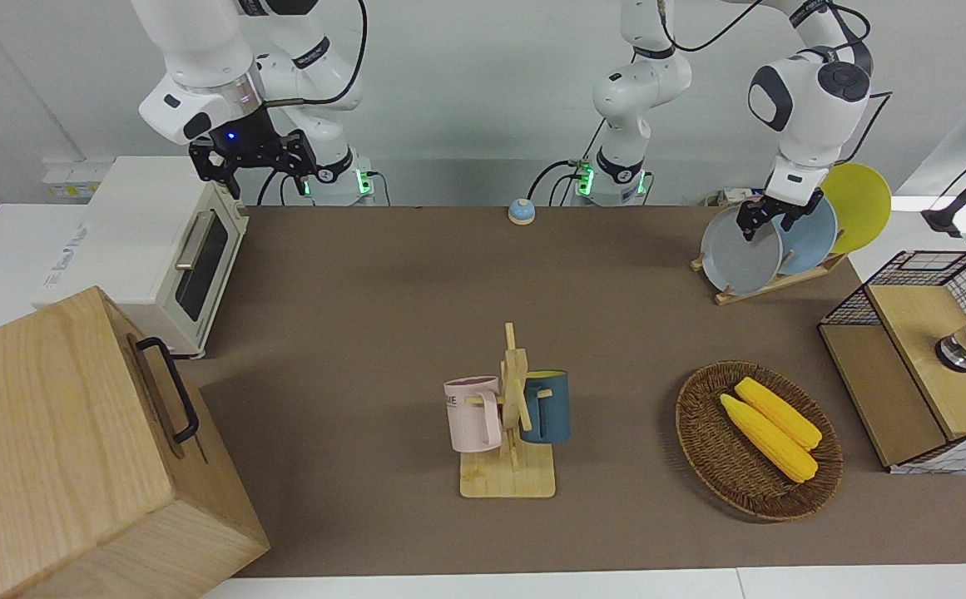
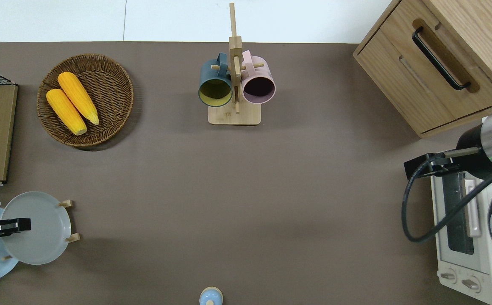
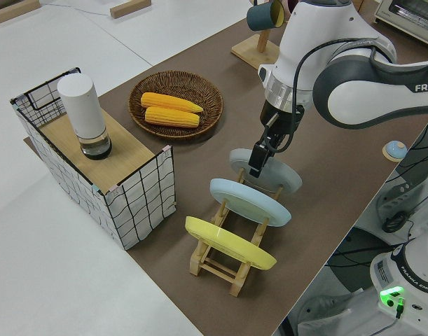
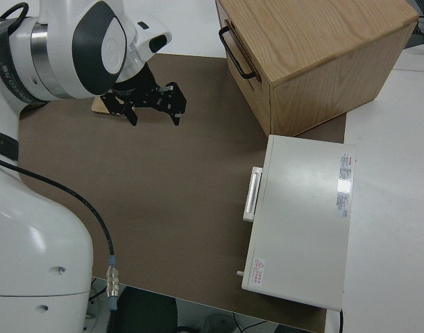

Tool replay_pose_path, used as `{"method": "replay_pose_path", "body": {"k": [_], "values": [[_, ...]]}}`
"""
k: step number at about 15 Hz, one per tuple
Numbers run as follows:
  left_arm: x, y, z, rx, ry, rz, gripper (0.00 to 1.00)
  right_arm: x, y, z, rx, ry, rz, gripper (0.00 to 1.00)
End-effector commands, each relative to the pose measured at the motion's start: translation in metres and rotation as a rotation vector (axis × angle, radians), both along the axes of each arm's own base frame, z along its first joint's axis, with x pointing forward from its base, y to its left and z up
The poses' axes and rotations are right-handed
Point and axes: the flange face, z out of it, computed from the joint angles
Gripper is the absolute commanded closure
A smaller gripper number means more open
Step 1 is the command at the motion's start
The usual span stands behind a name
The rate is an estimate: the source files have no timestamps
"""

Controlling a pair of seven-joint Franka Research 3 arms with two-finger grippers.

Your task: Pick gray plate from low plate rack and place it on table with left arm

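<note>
The gray plate's lower edge sits between the rack's wooden pegs beside the blue plate, so my left gripper will grab the gray plate by its top rim next.
The gray plate [image 1: 736, 254] leans in the low plate rack [image 1: 770, 283] at the left arm's end of the table [image 1: 383, 283], in the slot farthest from that end. It also shows in the overhead view [image 2: 38, 231] and the left side view [image 3: 280, 178]. My left gripper [image 1: 770, 220] is open, fingers down on either side of the plate's top rim, between it and the light-blue plate [image 1: 811, 233]. It also shows in the overhead view [image 2: 10, 225] and the left side view [image 3: 258, 162]. My right gripper [image 1: 254, 162] is open, empty and parked.
A yellow plate [image 1: 861, 200] fills the rack's last slot. A wicker basket [image 1: 703, 453] with two corn cobs and a wire-sided box [image 1: 915, 358] lie farther from the robots. A mug stand [image 1: 509, 416], a toaster oven [image 1: 158, 241] and a wooden cabinet [image 1: 75, 449] also stand here.
</note>
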Motion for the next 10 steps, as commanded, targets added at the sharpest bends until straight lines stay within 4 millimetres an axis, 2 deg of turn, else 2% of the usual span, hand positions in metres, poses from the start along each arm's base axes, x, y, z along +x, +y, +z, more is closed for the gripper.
{"method": "replay_pose_path", "body": {"k": [1,3,7,10], "values": [[-0.009,0.002,0.002,0.034,-0.021,-0.004,0.87,-0.002,-0.002,0.004,-0.008,0.002,-0.015,0.017],[-0.008,0.001,0.005,0.042,-0.016,-0.01,0.94,-0.002,-0.003,0.004,-0.008,0.001,-0.017,0.017],[-0.005,-0.001,0.012,0.046,-0.018,-0.014,0.94,-0.002,-0.003,0.004,-0.008,0.001,-0.017,0.017],[-0.002,-0.001,0.028,0.048,-0.008,-0.009,0.94,-0.002,-0.002,0.004,-0.008,0.001,-0.015,0.017]]}}
